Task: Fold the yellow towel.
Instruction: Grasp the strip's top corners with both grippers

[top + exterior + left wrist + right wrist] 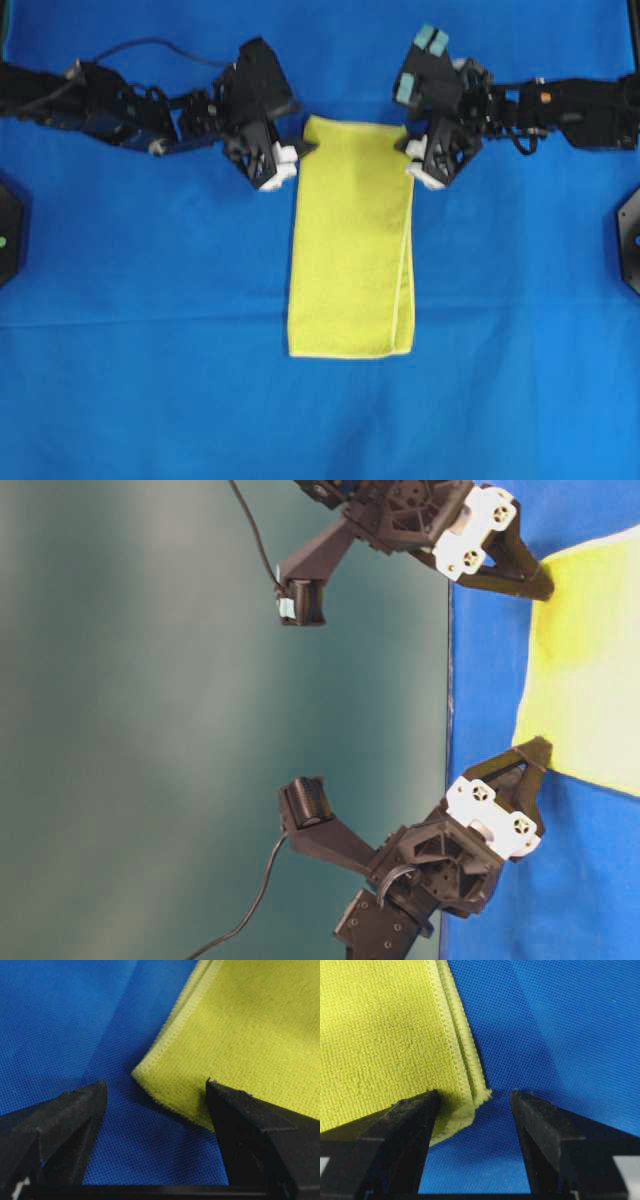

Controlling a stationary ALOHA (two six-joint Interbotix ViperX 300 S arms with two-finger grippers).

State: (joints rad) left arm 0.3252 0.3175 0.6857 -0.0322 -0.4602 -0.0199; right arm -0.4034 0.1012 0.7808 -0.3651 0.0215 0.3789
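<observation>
The towel's body [346, 250] lies flat and slack on the cloth, so my left gripper should next grab the yellow towel by its stitched hem corner [309, 129] to fold it.
The yellow towel [352, 240] lies flat on the blue cloth as a tall rectangle, doubled over, with layered hems showing along its right edge [455, 1035]. My left gripper [301, 147] is open at the towel's far left corner; in the left wrist view that corner [150, 1072] sits between the fingers of the left gripper [155, 1081], closer to the left one. My right gripper [408, 148] is open at the far right corner. In the right wrist view the stacked corner [477, 1095] sits between the fingers of the right gripper [474, 1091], closer to the right one. Neither holds anything.
A blue woven cloth [150, 300] covers the whole table. Black mounts sit at the left edge [8, 230] and the right edge [630, 235]. In the table-level view the right gripper [540, 580] is on top, the left gripper [540, 750] below, and the towel [585, 670] between them.
</observation>
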